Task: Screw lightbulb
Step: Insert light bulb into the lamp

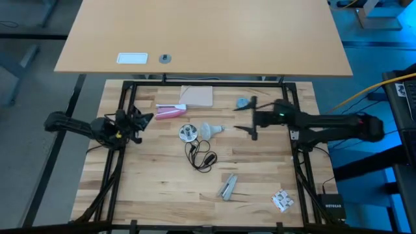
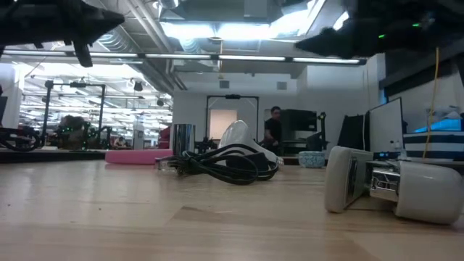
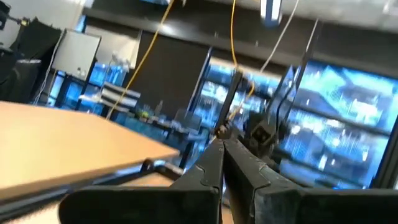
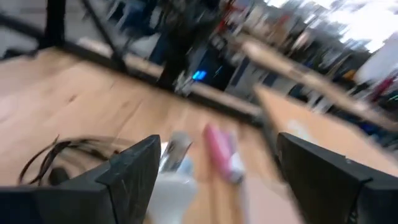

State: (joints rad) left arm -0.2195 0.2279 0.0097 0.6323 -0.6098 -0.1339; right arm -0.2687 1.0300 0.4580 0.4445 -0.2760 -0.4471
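Note:
My right gripper next needs to grab the lightbulb by its neck [image 1: 214, 129]. The lightbulb's screw end then stays free to enter the socket [image 1: 188, 133].
The frosted-white lightbulb [image 1: 209, 130] lies on its side on the wooden table, right beside the round silvery socket [image 1: 188, 133]. The socket's thin black cord [image 1: 201, 156] is coiled toward the near edge. In the low view the lightbulb [image 2: 235, 135] shows behind the cord [image 2: 228, 163], with the socket [image 2: 183, 138] to its left. My right gripper [image 1: 253, 118] hangs open above the table, to the right of the bulb, and points toward it. Its wrist view shows the lightbulb [image 4: 171, 190] ahead of the open right gripper [image 4: 214, 168]. My left gripper [image 1: 148, 117] is shut at the table's left, away from the bulb.
A pink object [image 1: 170, 112] and a tan block [image 1: 197, 96] lie behind the socket. A blue-grey cap [image 1: 242, 103] sits by my right gripper's far finger. A metal piece [image 1: 227, 186] and a small white part [image 1: 282, 200] lie near the front. A black frame [image 1: 208, 82] borders the table.

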